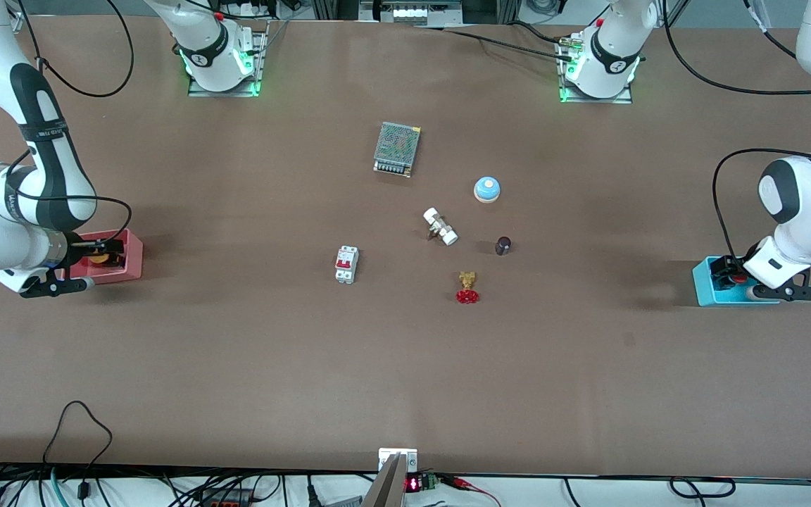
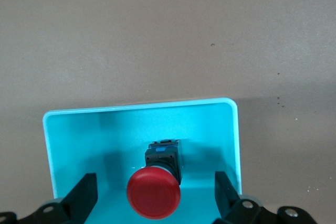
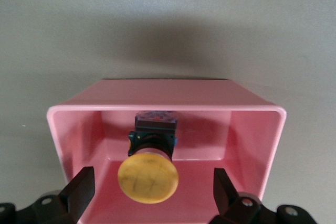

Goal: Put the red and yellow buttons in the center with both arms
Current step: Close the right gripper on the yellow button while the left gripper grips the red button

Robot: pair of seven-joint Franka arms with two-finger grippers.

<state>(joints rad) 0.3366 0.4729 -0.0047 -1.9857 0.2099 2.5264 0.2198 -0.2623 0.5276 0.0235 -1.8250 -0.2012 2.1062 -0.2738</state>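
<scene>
My right gripper grips the yellow button by its black body, below the yellow cap (image 1: 101, 259) (image 3: 148, 178), next. Then it places the button in the center.
The red button (image 2: 154, 191) lies in the blue bin (image 2: 136, 114) at the left arm's end of the table; it also shows in the front view (image 1: 738, 277). My left gripper (image 2: 156, 195) is open, its fingers on either side of the red cap, not touching. The yellow button (image 3: 147, 178) lies in the pink bin (image 3: 168, 100) at the right arm's end; it shows in the front view (image 1: 100, 256). My right gripper (image 3: 152, 192) is open around the yellow cap, not touching. In the front view the left gripper (image 1: 733, 271) and right gripper (image 1: 104, 252) reach into their bins.
In the middle of the table lie a metal power supply (image 1: 397, 148), a blue-domed bell (image 1: 487, 189), a white fitting (image 1: 441, 226), a dark knob (image 1: 503, 245), a red handwheel valve (image 1: 468, 287) and a white breaker (image 1: 346, 265).
</scene>
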